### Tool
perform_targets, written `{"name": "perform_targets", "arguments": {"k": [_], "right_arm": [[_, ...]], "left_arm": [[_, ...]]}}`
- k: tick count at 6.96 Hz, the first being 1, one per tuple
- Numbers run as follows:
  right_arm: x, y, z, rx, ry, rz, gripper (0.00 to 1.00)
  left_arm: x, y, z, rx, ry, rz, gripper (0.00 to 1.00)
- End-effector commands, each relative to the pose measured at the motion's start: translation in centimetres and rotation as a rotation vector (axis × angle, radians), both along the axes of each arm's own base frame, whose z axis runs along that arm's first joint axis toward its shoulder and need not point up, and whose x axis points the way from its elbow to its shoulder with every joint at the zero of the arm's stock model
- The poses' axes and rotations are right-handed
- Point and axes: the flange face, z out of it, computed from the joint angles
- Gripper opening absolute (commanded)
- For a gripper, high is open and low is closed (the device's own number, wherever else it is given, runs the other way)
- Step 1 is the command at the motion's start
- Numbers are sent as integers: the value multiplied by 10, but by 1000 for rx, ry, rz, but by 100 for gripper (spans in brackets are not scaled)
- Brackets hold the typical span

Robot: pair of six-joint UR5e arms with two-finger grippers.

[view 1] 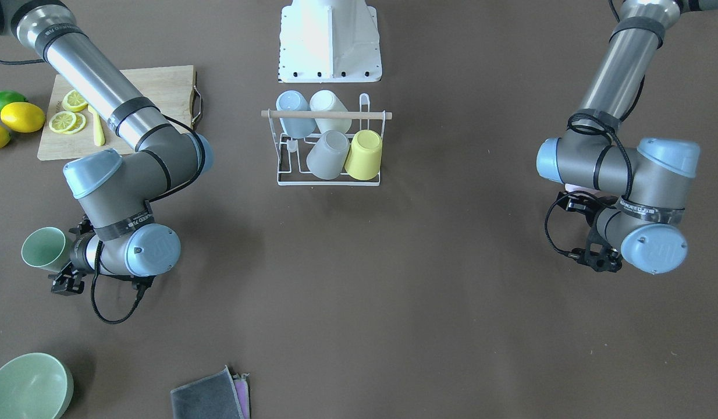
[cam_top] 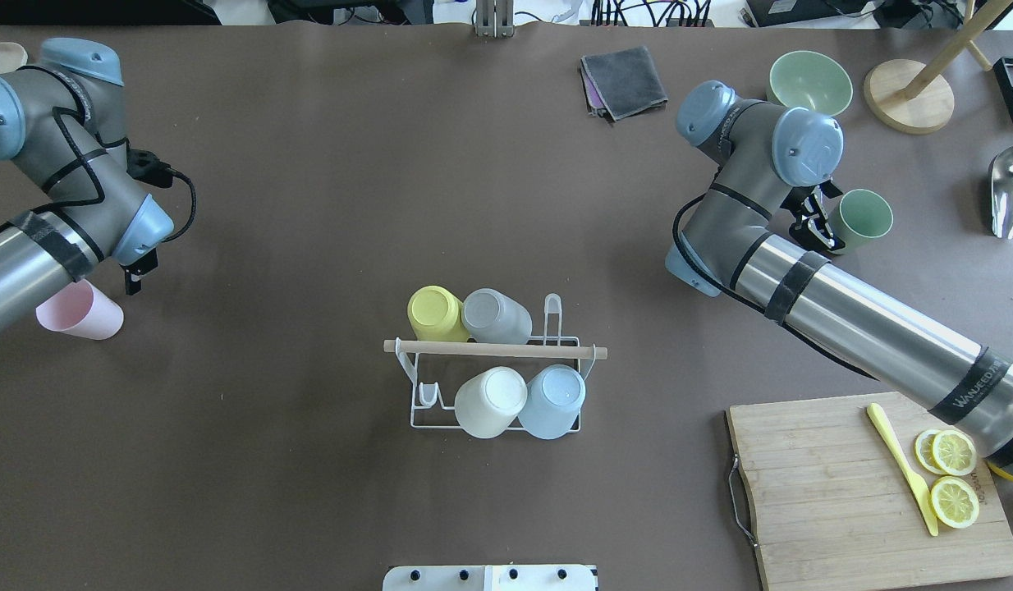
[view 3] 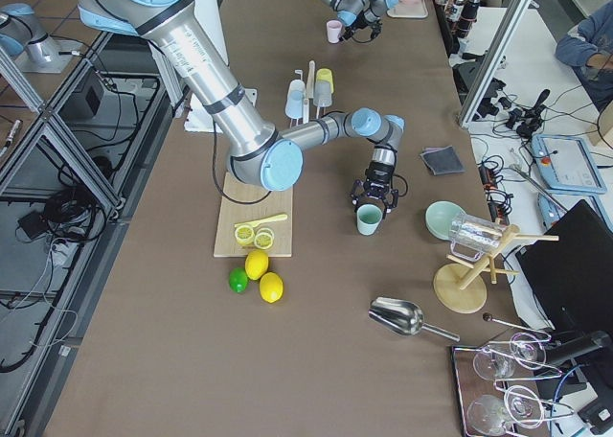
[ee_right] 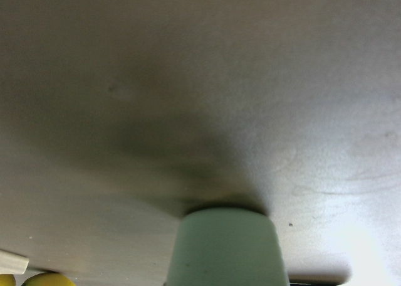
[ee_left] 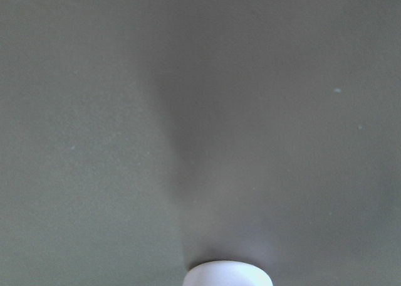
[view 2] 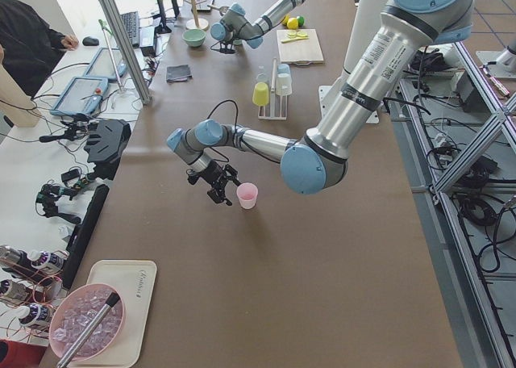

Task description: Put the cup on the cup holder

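Note:
Next, the left gripper grabs the pink cup by its body (view 1: 577,188) to set the cup on the cup holder (view 1: 326,150).
The white wire cup holder (cam_top: 494,350) with a wooden rod handle stands mid-table and carries several upturned cups: yellow, grey, white and light blue. A green cup (cam_top: 861,219) stands upright on the table at the right. My right gripper (cam_top: 817,222) is open right beside it, and the cup fills the bottom of the right wrist view (ee_right: 225,248). A pink cup (cam_top: 80,310) stands at the left, partly under my left arm. My left gripper (view 2: 219,189) is open just beside it; only the cup's edge (ee_left: 227,275) shows in the left wrist view.
A wooden cutting board (cam_top: 835,492) with lemon slices and a yellow knife lies near right. A green bowl (cam_top: 810,80), folded cloths (cam_top: 625,80), a wooden stand (cam_top: 909,98) and a metal scoop (cam_top: 1011,193) sit far right. Lemons and a lime (view 1: 16,116) lie beside the board.

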Motion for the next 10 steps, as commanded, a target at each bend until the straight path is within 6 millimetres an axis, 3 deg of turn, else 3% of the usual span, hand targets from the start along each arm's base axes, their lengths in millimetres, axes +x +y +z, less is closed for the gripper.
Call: {"name": "perform_targets", "arguments": {"k": [1,5,6,7,8,9,10], "right_arm": [[3,2,6,-1,9,-2,100],[-3,14,22,4,33,-20,100],[-4,15,23,2,34,-25,100],[-2,14,22,13,42,-30,100],[-1,13,23,18,50,-33,100],[2,16,26,18,50,-33,100],[10,24,33,21,47,-33,100]], "left_arm": [[-1,4,4,-55,-11,6,98],[10,18,30,-79,0,77,97],[10,19,35,-87,-4,79,86],[10,19,35,-92,-7,79,41],[9,21,36,-107,-15,77,15],[6,21,37,-115,-20,75,0],[3,23,31,-129,-17,91,0]]}}
